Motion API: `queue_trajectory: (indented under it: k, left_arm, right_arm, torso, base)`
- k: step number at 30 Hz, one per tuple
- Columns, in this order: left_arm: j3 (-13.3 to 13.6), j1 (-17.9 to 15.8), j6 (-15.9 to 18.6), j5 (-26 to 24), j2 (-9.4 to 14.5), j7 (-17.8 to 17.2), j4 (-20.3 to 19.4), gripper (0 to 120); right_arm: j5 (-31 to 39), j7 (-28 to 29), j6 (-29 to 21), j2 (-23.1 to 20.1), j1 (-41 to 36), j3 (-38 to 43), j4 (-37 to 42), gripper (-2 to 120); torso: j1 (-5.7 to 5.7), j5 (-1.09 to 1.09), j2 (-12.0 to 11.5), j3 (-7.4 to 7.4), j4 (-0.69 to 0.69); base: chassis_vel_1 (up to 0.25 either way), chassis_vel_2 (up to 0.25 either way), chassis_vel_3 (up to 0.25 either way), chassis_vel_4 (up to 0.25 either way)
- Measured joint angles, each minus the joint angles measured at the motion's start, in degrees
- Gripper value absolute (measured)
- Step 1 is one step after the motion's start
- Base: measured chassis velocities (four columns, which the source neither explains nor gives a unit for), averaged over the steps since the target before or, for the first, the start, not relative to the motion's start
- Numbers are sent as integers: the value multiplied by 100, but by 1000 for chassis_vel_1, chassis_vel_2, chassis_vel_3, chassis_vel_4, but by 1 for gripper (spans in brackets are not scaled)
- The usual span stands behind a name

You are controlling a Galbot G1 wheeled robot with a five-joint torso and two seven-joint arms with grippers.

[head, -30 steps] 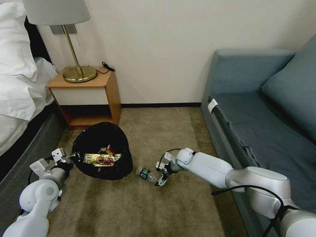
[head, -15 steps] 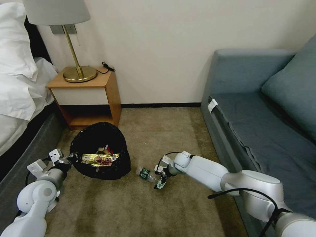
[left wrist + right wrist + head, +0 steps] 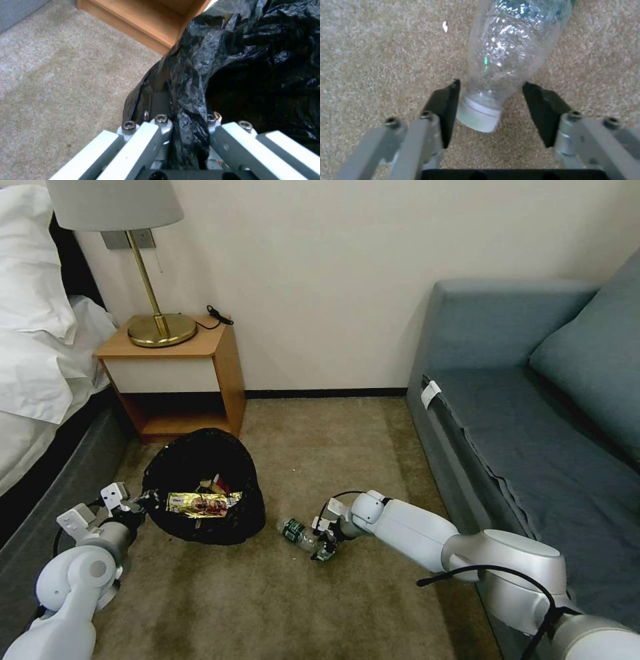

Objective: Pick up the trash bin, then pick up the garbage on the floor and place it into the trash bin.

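Note:
My right gripper grabs the bottle by its narrow, white-capped neck next, since the clear body [image 3: 307, 543] swells wider than the gap between my fingers.
The trash bin [image 3: 200, 473], lined with a crinkly black bag, leans on the carpet in front of the nightstand. My left gripper [image 3: 135, 504] is shut on its near-left rim; the left wrist view has black plastic [image 3: 233, 50] pinched in that gripper [image 3: 185, 112]. A gold-yellow wrapper [image 3: 200, 504] and a red packet [image 3: 223, 485] lie inside the bin. A small clear bottle [image 3: 297, 532] with a green label lies on the floor right of the bin. My right gripper [image 3: 323, 545] is open at floor level, and the bottle's [image 3: 513, 50] white cap and neck sit between its fingers [image 3: 490, 86].
A wooden nightstand [image 3: 180, 373] with a brass lamp [image 3: 157, 323] stands behind the bin. A bed [image 3: 40, 380] runs along the left and a blue sofa [image 3: 533, 433] along the right. Open carpet [image 3: 267, 607] lies in front of me.
My right gripper has dropped and slid left, so its open fingers now straddle the bottle's cap end. The left gripper and the bin have shifted slightly left.

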Motion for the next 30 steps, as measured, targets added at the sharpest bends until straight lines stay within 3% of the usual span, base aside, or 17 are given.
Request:
queue_trajectory:
  k: [6,22,30]
  left_arm:
    - [21,-24,-1,0,-2,1,15,3]
    - [62,-34,-5,3,1,4,37,3]
    - [75,-59,-7,10,12,5,18,3]
  right_arm:
    - [-44,-30,32,-11,-6,56,-66,27]
    - [-12,43,11,-211,28,131,186,26]
    - [168,216,-92,-604,186,164,665,26]
  torso:
    - [0,0,0,0,0]
    - [0,0,0,0,0]
    - [0,1,0,0,0]
  base:
    - [0,0,0,0]
    - [0,0,0,0]
    - [0,0,0,0]
